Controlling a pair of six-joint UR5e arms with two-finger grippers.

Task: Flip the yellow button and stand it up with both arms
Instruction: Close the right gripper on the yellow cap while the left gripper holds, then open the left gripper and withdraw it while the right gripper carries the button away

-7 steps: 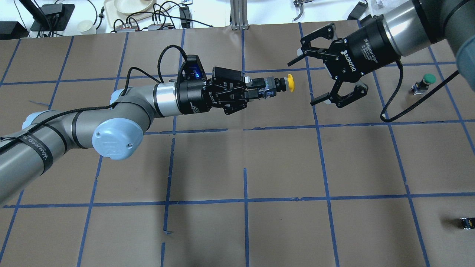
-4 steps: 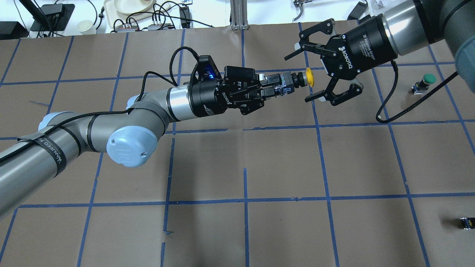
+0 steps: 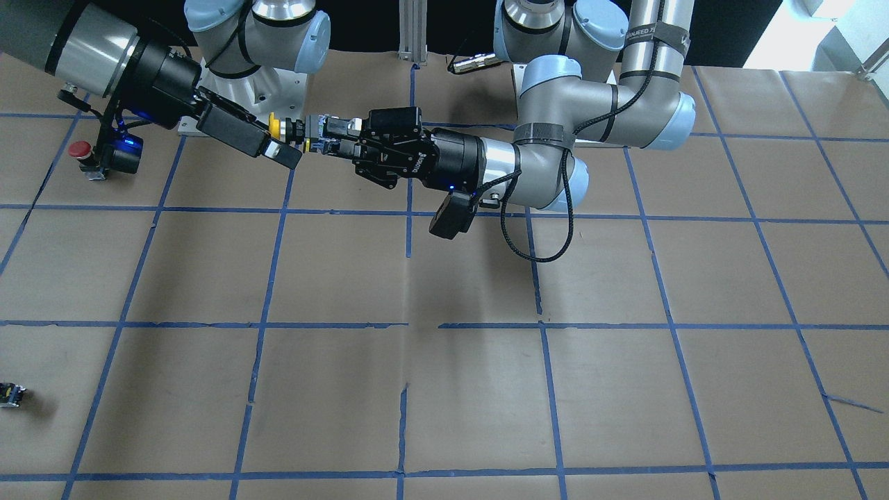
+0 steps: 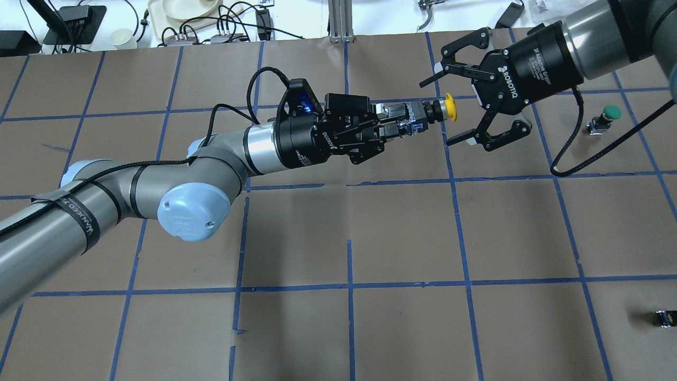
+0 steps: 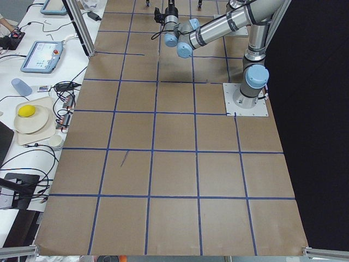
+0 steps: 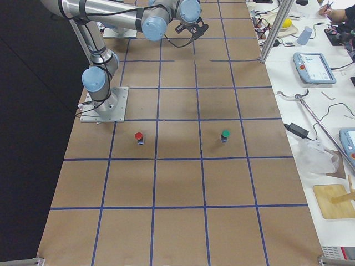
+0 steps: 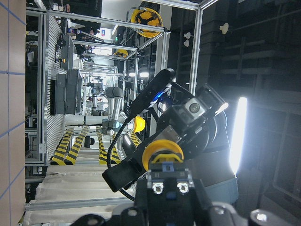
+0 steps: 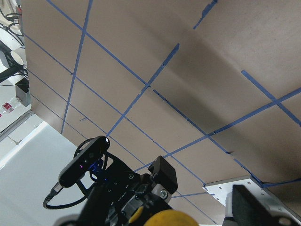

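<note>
The yellow button's silvery base needs to stay free to stand on the tabletop, so I should grab the yellow button by its yellow cap with my right gripper next.
The yellow button is held level above the table, its yellow cap pointing at my right gripper. My left gripper is shut on its silvery base and black body. My right gripper is open, and the cap sits between its spread fingers without touching them. In the front-facing view the cap lies beside a right finger, with the left gripper behind it. The left wrist view shows the cap from behind; the right wrist view shows its rim.
A green-capped button stands at the right, under my right arm's cable. A red-capped button stands near the right arm's base. The red-capped button's body shows near the front right edge, its cap out of frame. Cluttered benches line the far side.
My left arm has carried the yellow button to the right and slightly away, bringing the cap between the right gripper's fingers. The right gripper shifted a little and stayed open.
</note>
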